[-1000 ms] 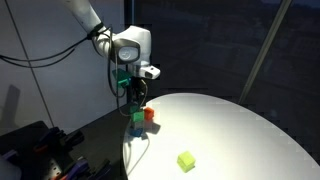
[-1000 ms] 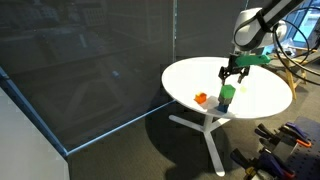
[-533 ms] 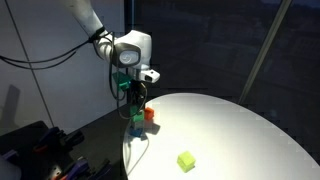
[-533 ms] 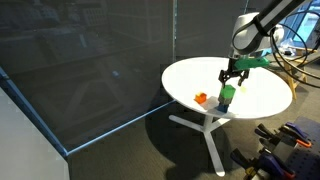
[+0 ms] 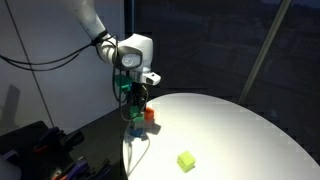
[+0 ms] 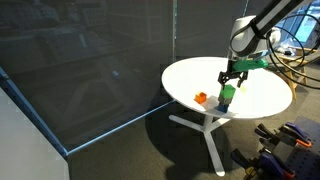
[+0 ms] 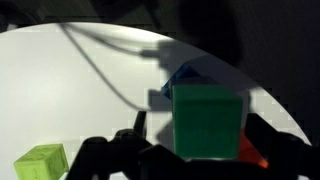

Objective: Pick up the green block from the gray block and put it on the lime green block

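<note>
I need to close my gripper now, because the green block (image 5: 135,112) reaches up between my gripper's fingers, with its near end past them. Closing now would hold the block.
The green block (image 7: 207,120) sits on top of the gray block (image 7: 184,74) near the table's edge, and both show in both exterior views (image 5: 136,116) (image 6: 227,92). My gripper (image 7: 196,140) is open just above the green block, with a finger on each side and a gap at the left finger. It also shows in both exterior views (image 5: 137,101) (image 6: 233,78). The lime green block (image 7: 40,160) lies alone on the table, apart from the stack (image 5: 186,160).
An orange-red cube (image 5: 149,113) stands right beside the stack (image 6: 201,98) (image 7: 252,152). The round white table (image 5: 230,130) has its edge close by the stack. Dark curtains and glass stand behind. Cables hang from the arm, and gear lies on a stand beside the table.
The gripper has come down slightly over the green block. The blocks have not moved.
</note>
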`<state>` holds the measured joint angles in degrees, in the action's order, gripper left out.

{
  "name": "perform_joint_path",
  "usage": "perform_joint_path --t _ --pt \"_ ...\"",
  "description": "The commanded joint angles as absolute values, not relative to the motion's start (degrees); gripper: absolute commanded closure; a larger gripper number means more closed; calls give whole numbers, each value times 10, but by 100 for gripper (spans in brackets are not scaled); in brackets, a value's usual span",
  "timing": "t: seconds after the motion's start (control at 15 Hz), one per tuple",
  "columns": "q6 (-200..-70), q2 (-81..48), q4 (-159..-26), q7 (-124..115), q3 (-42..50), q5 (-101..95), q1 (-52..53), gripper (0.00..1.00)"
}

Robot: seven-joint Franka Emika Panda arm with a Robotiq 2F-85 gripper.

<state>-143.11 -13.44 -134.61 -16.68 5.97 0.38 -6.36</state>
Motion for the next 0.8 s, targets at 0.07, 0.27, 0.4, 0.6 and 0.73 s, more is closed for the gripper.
perform_joint_path --t 0.07,0.27,0.4,0.6,0.73 --pt "-1429 -152 -1328 -158 68 9 -57 0" --pt "-1429 -158 -1325 -157 69 9 -56 0" --pt "-1430 -161 -1323 -156 69 9 -56 27" --pt "-1430 -162 -1322 -155 69 9 -55 53" --pt "-1428 -158 -1324 -154 68 8 -54 67"
